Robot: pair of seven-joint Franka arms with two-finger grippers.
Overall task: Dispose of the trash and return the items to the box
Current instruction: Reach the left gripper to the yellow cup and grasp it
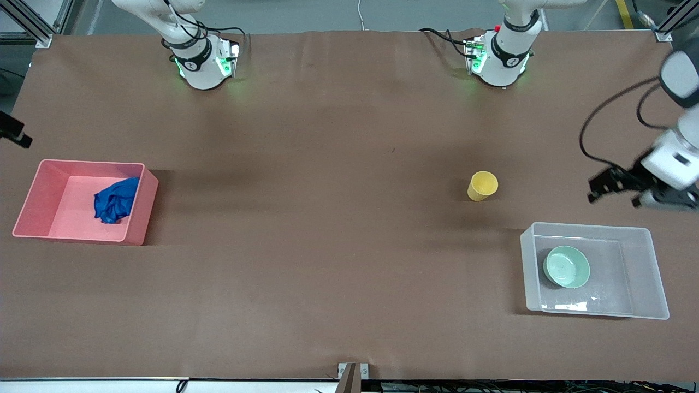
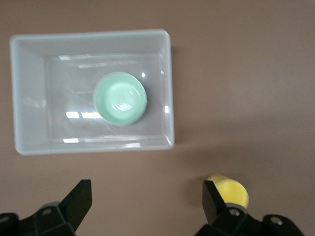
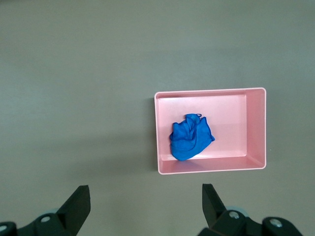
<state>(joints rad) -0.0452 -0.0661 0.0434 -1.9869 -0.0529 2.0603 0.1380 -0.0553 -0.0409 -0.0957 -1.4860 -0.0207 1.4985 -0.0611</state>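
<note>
The yellow cup needs to go back to the clear box, so my left gripper should grab it by its rim [image 1: 484, 174] [image 2: 239, 184] next.
The yellow cup [image 1: 482, 185] stands upright on the brown table; in the left wrist view [image 2: 232, 190] one finger partly covers it. The mint-green bowl [image 1: 567, 266] lies in the clear box [image 1: 639, 232] and shows in the left wrist view [image 2: 120, 98], inside the box [image 2: 29, 98]. The blue wad [image 1: 116, 200] lies in the pink bin [image 1: 87, 162]; the right wrist view shows the wad [image 3: 190, 137] and the bin [image 3: 211, 91]. My left gripper [image 1: 616, 191] is open and empty in the air beside the box [image 2: 146, 201]. My right gripper [image 3: 146, 201] is open and empty, high beside the bin.
The pink bin sits at the right arm's end of the table, the clear box at the left arm's end, nearer the front camera than the cup. The two arm bases [image 1: 205, 60] [image 1: 499, 57] stand along the table's edge farthest from the front camera.
</note>
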